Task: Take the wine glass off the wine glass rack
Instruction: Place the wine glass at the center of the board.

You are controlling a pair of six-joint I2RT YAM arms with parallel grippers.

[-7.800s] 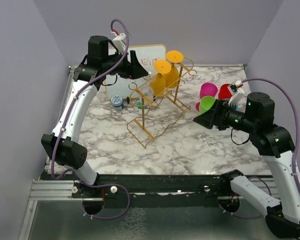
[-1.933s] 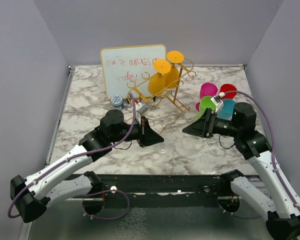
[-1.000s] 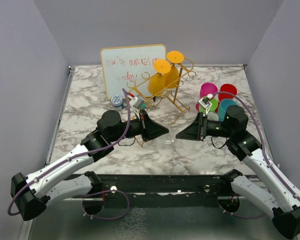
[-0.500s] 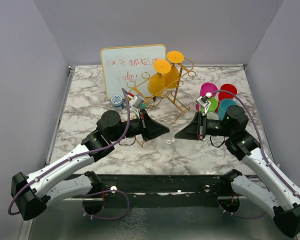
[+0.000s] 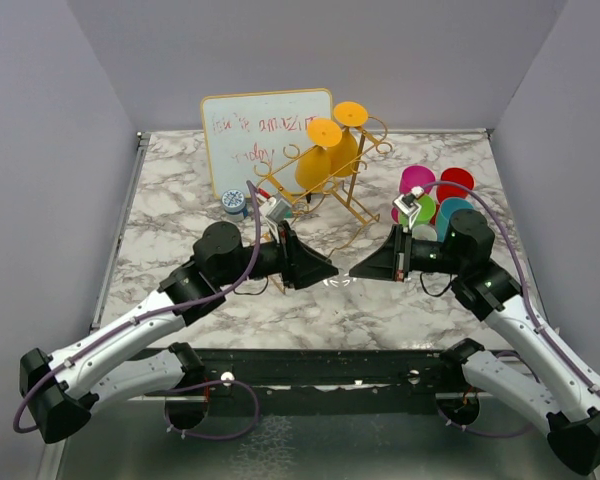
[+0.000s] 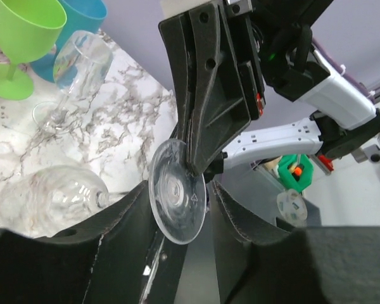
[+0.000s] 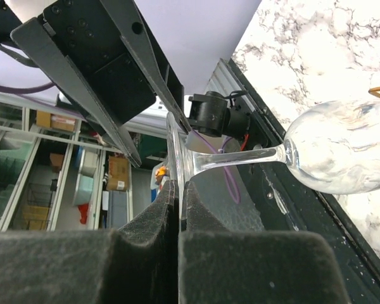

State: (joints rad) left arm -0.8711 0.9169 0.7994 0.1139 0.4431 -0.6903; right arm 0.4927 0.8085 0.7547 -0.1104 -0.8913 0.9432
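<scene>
The lower rim of the glass foot sits between the left gripper's fingers and past their ends, so the left gripper should close on the glass foot.
A clear wine glass hangs sideways high over the table between my two grippers. My right gripper is shut on the rim of its round foot; stem and bowl stick out to the right in the right wrist view. My left gripper is open, its two fingers standing either side of the same foot, which lies close to the left finger. The gold wire wine glass rack stands behind on the table, two orange-yellow glasses hanging from it.
A whiteboard stands at the back left with a small blue tin in front of it. Several coloured plastic glasses cluster at the right, beside an upright clear glass. Both arms meet mid-table.
My right gripper has shut on the clear glass's foot. My left gripper, which held the foot, has opened. Both arms have moved to meet mid-table.
</scene>
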